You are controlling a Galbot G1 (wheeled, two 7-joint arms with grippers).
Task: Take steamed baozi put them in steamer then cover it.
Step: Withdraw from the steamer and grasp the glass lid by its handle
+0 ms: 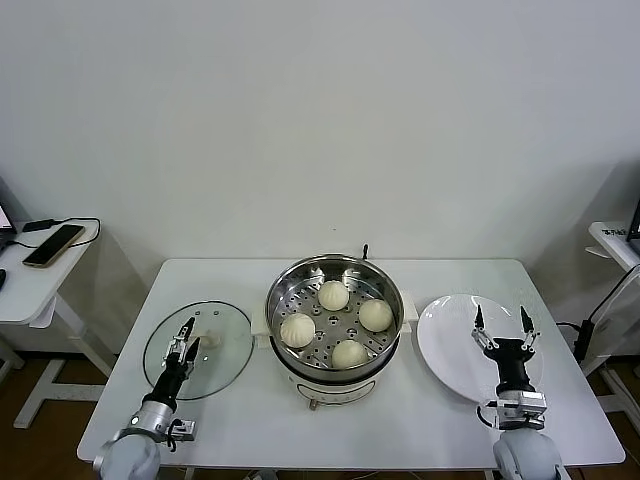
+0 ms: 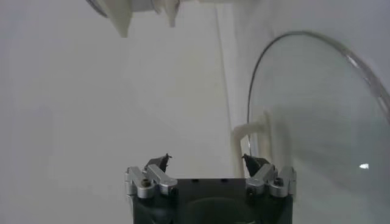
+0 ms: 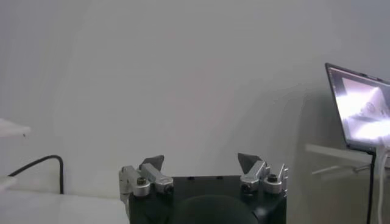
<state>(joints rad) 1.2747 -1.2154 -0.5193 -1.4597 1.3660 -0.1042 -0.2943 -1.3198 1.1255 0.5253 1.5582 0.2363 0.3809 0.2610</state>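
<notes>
Next, my left gripper takes hold of the glass cover by the crossbar of its cream handle (image 1: 209, 341) (image 2: 237, 151) to cover the steamer.
The steel steamer (image 1: 283, 288) stands uncovered at the table's middle, with several white baozi (image 1: 333, 295) on its perforated tray. To its left the glass cover (image 1: 228, 352) lies flat on the table, cream handle up. My left gripper (image 1: 188, 335) hovers open just above that cover, beside its handle. In the left wrist view the cover (image 2: 317, 122) and its handle (image 2: 251, 135) lie just past my open left gripper (image 2: 207, 161). My right gripper (image 1: 501, 318) stands open and empty over the white plate; its wrist view shows my right gripper (image 3: 201, 161) facing the wall.
An empty white plate (image 1: 450, 345) lies right of the steamer. A side table with a phone (image 1: 54, 245) stands at the far left, and another small table (image 1: 612, 240) at the far right. A lit screen (image 3: 362, 109) shows in the right wrist view.
</notes>
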